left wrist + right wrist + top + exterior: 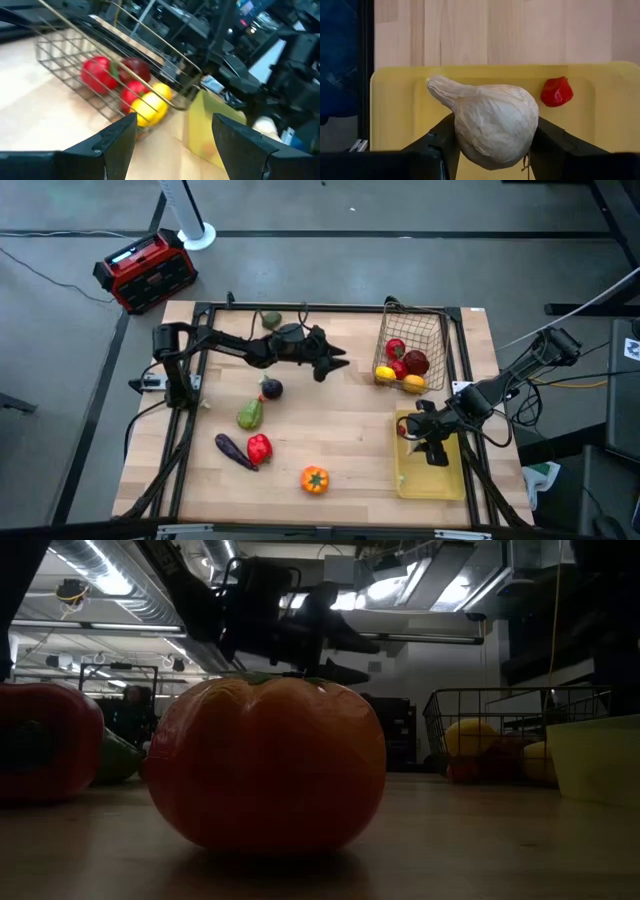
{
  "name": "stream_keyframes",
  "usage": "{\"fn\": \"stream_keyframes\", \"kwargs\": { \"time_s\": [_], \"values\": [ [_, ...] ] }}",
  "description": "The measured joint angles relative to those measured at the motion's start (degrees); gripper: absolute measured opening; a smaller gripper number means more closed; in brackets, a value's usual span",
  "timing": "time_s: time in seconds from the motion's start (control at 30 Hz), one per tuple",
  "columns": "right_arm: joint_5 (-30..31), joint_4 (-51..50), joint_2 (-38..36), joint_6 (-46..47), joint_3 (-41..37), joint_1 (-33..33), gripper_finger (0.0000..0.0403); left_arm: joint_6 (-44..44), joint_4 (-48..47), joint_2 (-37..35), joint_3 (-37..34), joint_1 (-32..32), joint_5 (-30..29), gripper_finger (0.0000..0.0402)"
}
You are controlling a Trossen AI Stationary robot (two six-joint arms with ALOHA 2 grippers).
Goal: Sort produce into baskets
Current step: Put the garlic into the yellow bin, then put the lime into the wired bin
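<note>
In the right wrist view the garlic (495,122) hangs low over the yellow tray (395,110), inside its rim, and would rest inside, so my right gripper releases next.
My right gripper (428,442) is over the far end of the yellow tray (445,485), shut on a white garlic (490,125). A small red piece of produce (556,91) lies in the tray. My left gripper (335,360) hangs open and empty above the table's middle, left of the wire basket (432,330), which holds red apples (100,74) and a lemon (150,107). On the table lie an orange fruit (314,479), a red pepper (259,447), a purple eggplant (235,451), a green avocado (250,415), a dark round piece (270,388) and a green piece (270,320). My right gripper pinches the garlic's round bulb (465,135) between its two fingers (442,142), one on each side. The fingers slant steeply down from above. The garlic sits above the tray floor, its pointed stem (437,85) sticking out sideways past one finger.
A red-and-black box (146,270) and a white fan base (196,235) stand on the floor beyond the table's far left corner. A dark frame rail (330,307) runs along the table's far edge. Bare wood lies between the loose produce and the tray.
</note>
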Motion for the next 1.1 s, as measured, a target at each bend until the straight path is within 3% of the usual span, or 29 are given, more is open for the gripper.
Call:
{"fn": "stream_keyframes", "kwargs": {
  "time_s": [0.27,0.5,0.77,1.1],
  "values": [
    [-0.7,-0.1,0.0,3.0,0.0,0.0,0.0187,3.7,-2.7,0.0,0.0,4.6,0.0,0.0253],
    [-0.2,-3.1,0.0,4.7,0.0,0.0,0.0256,5.6,-7.9,0.0,2.0,8.5,0.0,0.0253],
    [-0.1,-3.2,0.0,4.7,0.0,0.0,0.0314,16.7,-30.9,0.0,13.4,11.8,-0.1,0.0253],
    [-0.1,-3.2,0.0,4.7,0.0,0.0,0.0321,27.7,-58.9,0.0,27.3,18.4,-4.3,0.0253]
  ]
}}
